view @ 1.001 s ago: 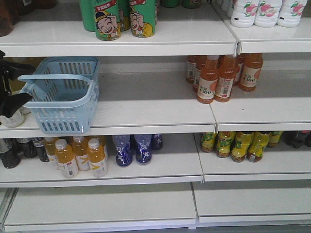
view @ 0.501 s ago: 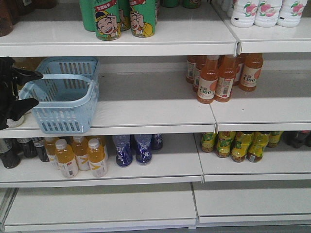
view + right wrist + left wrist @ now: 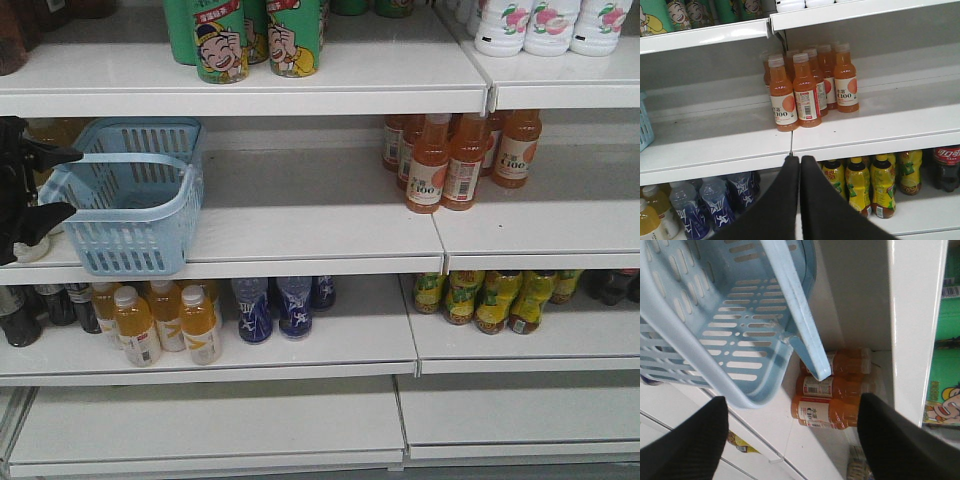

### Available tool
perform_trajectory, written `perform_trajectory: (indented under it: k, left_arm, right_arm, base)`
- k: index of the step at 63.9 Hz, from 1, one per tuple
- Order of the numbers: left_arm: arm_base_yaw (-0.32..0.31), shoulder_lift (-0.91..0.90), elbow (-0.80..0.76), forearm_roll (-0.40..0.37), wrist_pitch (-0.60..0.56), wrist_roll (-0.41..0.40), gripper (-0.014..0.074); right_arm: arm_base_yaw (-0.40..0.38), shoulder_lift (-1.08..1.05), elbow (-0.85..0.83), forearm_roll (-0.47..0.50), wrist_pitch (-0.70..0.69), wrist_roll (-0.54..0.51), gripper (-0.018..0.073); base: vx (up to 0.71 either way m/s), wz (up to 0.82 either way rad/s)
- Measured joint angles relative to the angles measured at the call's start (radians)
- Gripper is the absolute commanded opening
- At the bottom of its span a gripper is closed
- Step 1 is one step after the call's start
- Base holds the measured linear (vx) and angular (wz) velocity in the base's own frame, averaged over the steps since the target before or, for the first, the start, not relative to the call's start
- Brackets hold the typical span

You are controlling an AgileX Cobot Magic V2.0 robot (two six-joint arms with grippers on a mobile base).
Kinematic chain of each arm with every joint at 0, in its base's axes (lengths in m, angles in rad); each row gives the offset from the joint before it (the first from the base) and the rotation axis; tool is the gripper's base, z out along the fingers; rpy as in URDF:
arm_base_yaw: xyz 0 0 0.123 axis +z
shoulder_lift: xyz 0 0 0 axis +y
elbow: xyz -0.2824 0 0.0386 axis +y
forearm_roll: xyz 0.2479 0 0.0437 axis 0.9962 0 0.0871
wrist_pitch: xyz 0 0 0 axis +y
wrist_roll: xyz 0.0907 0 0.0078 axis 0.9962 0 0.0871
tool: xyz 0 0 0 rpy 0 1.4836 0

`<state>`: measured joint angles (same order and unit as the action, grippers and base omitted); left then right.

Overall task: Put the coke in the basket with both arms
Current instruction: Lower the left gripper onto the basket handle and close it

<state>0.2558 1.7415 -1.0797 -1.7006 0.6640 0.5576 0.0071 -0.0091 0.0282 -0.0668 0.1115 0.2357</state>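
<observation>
My left gripper should next grab the basket by its handle (image 3: 57,181), so that the pale blue basket's open top (image 3: 130,185) stays free for the coke.
The pale blue basket (image 3: 130,200) stands at the left end of the middle shelf, its thin handle (image 3: 125,158) lying across the top. My left gripper (image 3: 50,185) is at the basket's left end and is open, one finger above the rim and one below. In the left wrist view the basket (image 3: 715,330) and its handle (image 3: 800,325) fill the upper left. The two fingertips of the left gripper (image 3: 792,440) stand wide apart below them, holding nothing. The right gripper (image 3: 800,162) is shut and empty. A coke (image 3: 946,167) with a red label stands on the lower shelf at the far right.
Orange juice bottles (image 3: 450,160) stand on the middle shelf's right side, also seen in the right wrist view (image 3: 805,85). Below are yellow tea bottles (image 3: 870,185), blue bottles (image 3: 275,305), pale orange bottles (image 3: 165,320) and dark bottles with black-and-white labels (image 3: 20,310). Green cans (image 3: 250,35) stand on the top shelf.
The left gripper has come a little right and down toward the basket's left end, still open. The basket and the bottles have not moved.
</observation>
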Motion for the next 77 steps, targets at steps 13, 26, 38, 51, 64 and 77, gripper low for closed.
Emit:
perform_trajectory:
  k: [13, 26, 38, 51, 64, 77]
  left_arm:
    - [0.000, 0.090, -0.102, 0.000, 0.055, -0.004, 0.0523]
    - [0.000, 0.103, -0.110, 0.000, -0.007, -0.008, 0.0523]
    - [0.000, 0.104, -0.110, 0.000, -0.018, -0.008, 0.0523]
    - [0.000, 0.117, -0.110, 0.000, -0.018, -0.008, 0.0523]
    - [0.000, 0.146, -0.169, 0.000, 0.001, -0.011, 0.0523]
    - [0.000, 0.168, -0.224, -0.001, 0.013, -0.049, 0.0523]
  right_arm:
    - [0.000, 0.000, 0.000, 0.000, 0.000, 0.000, -0.0005]
    - [0.000, 0.000, 0.000, 0.000, 0.000, 0.000, -0.0005]
    - [0.000, 0.000, 0.000, 0.000, 0.000, 0.000, -0.0005]
    - [0.000, 0.000, 0.000, 0.000, 0.000, 0.000, -0.0005]
    - [0.000, 0.000, 0.000, 0.000, 0.000, 0.000, -0.0005]
    - [0.000, 0.000, 0.000, 0.000, 0.000, 0.000, -0.0005]
  base:
    - [0.00, 0.00]
    - [0.00, 0.00]
    - [0.00, 0.00]
    - [0.00, 0.00]
    - [0.00, 0.00]
    - [0.00, 0.00]
